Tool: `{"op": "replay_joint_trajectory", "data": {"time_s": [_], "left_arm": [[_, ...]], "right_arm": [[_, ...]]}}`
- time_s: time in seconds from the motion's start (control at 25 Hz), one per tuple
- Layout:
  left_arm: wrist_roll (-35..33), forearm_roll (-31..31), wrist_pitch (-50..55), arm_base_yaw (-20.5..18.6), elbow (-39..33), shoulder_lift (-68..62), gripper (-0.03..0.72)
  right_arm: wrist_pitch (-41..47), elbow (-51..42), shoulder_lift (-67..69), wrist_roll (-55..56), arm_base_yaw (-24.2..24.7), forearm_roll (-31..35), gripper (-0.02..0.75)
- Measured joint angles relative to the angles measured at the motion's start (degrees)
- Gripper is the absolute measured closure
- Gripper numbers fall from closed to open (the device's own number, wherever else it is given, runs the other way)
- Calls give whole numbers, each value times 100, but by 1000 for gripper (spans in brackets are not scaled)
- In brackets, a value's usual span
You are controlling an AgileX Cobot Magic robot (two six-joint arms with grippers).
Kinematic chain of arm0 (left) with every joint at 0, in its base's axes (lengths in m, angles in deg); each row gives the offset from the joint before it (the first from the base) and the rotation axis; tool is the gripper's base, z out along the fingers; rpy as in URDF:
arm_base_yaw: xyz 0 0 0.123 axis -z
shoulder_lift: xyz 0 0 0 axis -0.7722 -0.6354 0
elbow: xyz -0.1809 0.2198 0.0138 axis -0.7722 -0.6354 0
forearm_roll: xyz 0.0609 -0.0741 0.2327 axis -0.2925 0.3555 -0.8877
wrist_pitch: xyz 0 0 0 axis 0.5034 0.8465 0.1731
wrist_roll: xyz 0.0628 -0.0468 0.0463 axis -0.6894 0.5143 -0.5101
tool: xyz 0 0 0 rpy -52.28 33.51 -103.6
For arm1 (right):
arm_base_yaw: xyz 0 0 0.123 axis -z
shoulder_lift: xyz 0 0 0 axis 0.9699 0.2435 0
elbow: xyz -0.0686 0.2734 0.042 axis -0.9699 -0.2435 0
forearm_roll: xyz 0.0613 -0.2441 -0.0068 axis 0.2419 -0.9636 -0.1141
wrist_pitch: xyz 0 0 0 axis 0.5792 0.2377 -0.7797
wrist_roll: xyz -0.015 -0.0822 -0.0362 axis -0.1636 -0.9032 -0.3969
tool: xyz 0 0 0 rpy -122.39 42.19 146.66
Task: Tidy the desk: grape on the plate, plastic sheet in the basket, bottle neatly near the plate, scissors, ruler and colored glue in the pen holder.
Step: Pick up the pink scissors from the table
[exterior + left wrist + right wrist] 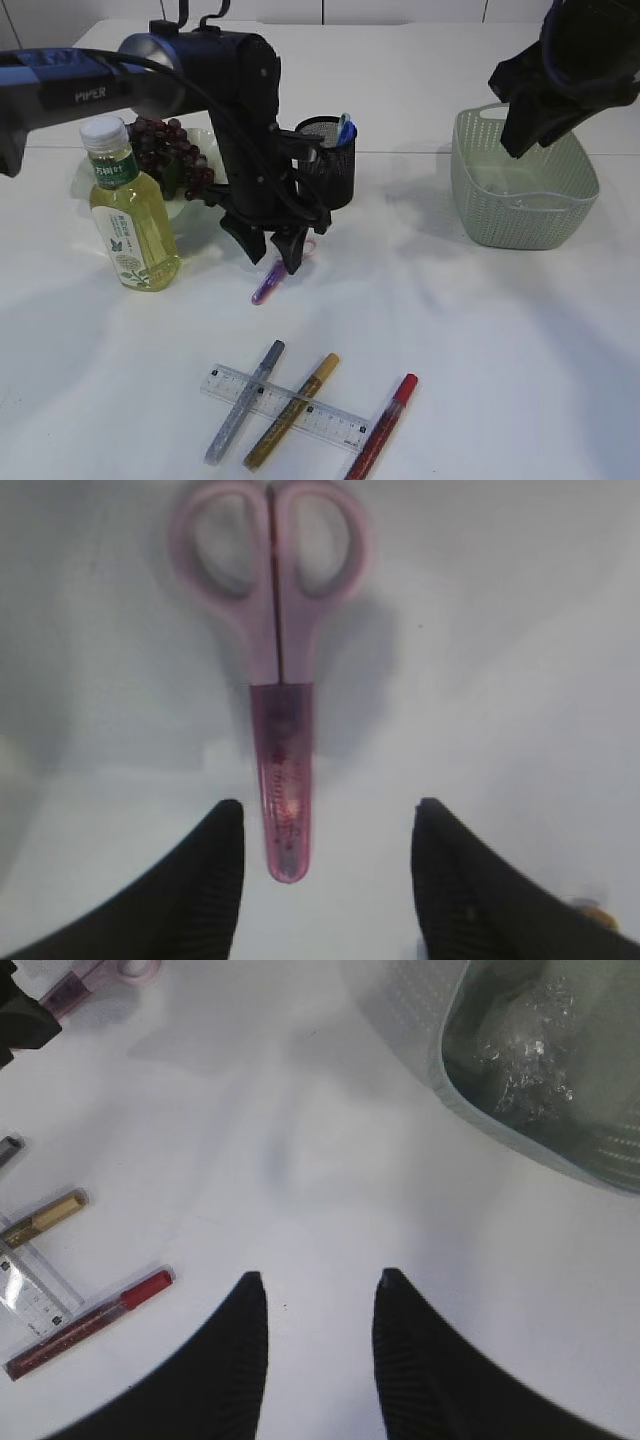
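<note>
The loops of the scissors' handle are wider than the open fingers. My left gripper should grab the pink scissors by their narrow covered blade [269, 283] next.
Pink scissors [275, 670] with a translucent blade cover lie flat on the white table. My left gripper [328, 810] hovers open over their covered tip [268, 285], which sits between the fingers, nearer the left one. A yellow-green bottle [130, 215] stands upright beside the plate [192, 212], which holds dark grapes [170, 155]. The clear ruler [285, 408] lies near the front on top of silver [245, 400] and gold [290, 410] glue pens, with a red one [382, 425] beside them. Crumpled plastic sheet [525, 1050] lies in the green basket [520, 180]. My right gripper [320, 1280] is open and empty, raised in front of the basket.
The black mesh pen holder [330, 160] stands just behind the left arm, with a blue pen in it. The basket rim [480, 1110] is beyond the right gripper's fingertips, with a gap between. Bare white table lies between the scissors and the basket.
</note>
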Motion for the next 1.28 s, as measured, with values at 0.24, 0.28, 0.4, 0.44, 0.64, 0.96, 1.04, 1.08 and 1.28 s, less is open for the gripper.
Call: {"op": "replay_joint_trajectory", "data": {"time_s": [0.24, 0.28, 0.4, 0.44, 0.64, 0.96, 1.04, 1.08, 1.28], "left_arm": [[0, -79, 0, 0, 9, -143, 294], [0, -89, 0, 0, 9, -157, 294], [0, -140, 0, 0, 9, -199, 295], [0, -163, 0, 0, 22, -213, 295], [0, -188, 0, 0, 394, -344, 295], [0, -153, -10, -36, 582, -457, 298], [0, -145, -10, -49, 582, -457, 300], [0, -145, -10, -58, 582, -457, 301], [0, -145, -10, -71, 582, -465, 302]], "right_arm": [[0, 0, 0, -11, 0, 0, 444], [0, 0, 0, -11, 0, 0, 444], [0, 0, 0, -11, 0, 0, 444], [0, 0, 0, -11, 0, 0, 444], [0, 0, 0, -11, 0, 0, 445], [0, 0, 0, -11, 0, 0, 445], [0, 0, 0, -11, 0, 0, 445], [0, 0, 0, -11, 0, 0, 445], [0, 0, 0, -11, 0, 0, 446]]}}
